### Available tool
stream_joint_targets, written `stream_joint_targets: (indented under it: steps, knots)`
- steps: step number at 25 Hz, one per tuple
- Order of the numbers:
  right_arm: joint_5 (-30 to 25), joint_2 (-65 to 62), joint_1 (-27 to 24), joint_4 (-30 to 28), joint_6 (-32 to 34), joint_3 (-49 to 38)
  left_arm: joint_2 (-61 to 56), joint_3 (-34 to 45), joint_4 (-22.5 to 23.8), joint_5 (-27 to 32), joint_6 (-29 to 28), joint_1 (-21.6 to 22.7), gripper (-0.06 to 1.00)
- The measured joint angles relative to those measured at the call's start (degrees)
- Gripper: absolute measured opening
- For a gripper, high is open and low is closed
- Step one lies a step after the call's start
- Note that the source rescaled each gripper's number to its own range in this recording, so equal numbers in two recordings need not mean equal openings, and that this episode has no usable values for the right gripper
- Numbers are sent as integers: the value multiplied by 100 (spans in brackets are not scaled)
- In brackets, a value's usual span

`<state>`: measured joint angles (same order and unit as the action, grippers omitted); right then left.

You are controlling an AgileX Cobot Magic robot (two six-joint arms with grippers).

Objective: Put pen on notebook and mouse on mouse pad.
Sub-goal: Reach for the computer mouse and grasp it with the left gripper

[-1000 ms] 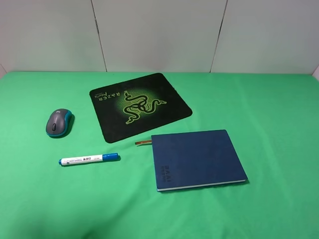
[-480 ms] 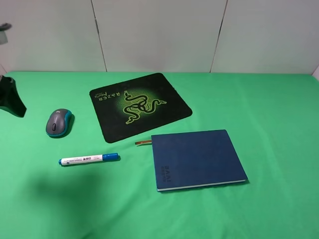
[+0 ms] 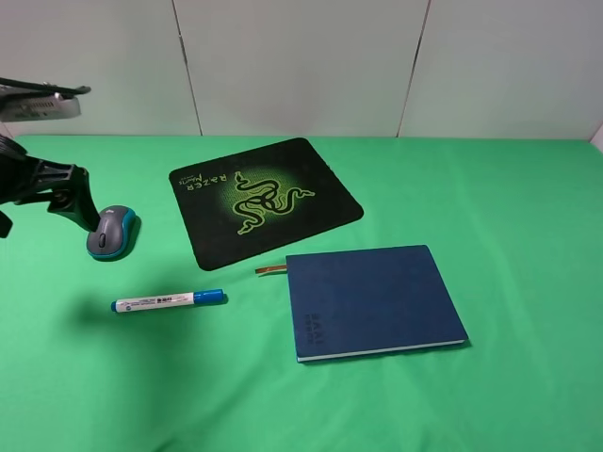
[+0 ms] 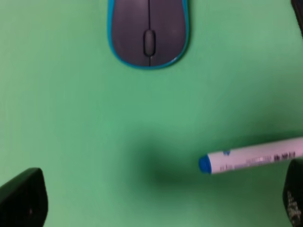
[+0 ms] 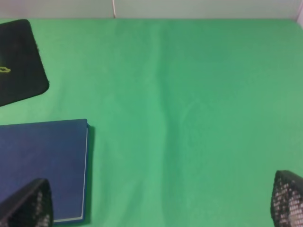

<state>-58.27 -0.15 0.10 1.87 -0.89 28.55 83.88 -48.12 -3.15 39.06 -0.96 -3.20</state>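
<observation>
My left gripper takes the grey mouse (image 3: pixel 111 232) by its teal sides next, to put it on the black mouse pad (image 3: pixel 268 201).
The grey mouse (image 3: pixel 111 232) with teal sides lies on the green cloth, left of the black mouse pad (image 3: pixel 264 200) with its green snake logo. The pen (image 3: pixel 170 300) lies in front of the mouse, blue cap pointing right. The navy notebook (image 3: pixel 372 299) rests shut at centre right. My left arm (image 3: pixel 42 179) reaches in from the left edge, one finger (image 3: pixel 80 207) just left of the mouse. My left gripper (image 4: pixel 158 196) is open and empty above the cloth between the mouse (image 4: pixel 148 30) and the pen (image 4: pixel 253 156). My right gripper (image 5: pixel 156 201) is open, out of the fixed camera's view.
Green cloth (image 3: pixel 509 207) covers the whole table, with white wall panels (image 3: pixel 301 66) behind it. A brownish ribbon (image 3: pixel 270 270) sticks out of the notebook's far-left corner. A corner of the mouse pad (image 5: pixel 19 61) shows in the right wrist view.
My left arm has come into view from the left edge and moved right, up to the mouse. The mouse, pen, notebook and pad have not moved.
</observation>
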Motion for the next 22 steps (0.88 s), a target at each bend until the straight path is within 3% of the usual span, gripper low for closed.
stream_joint_targets:
  steps: [15,22]
  knots:
    - [0,0,0,0,0,0,1836,-1119,370,-321,-5,0,100]
    - [0,0,0,0,0,0,2598,-1463,408,-790,-5,0,100]
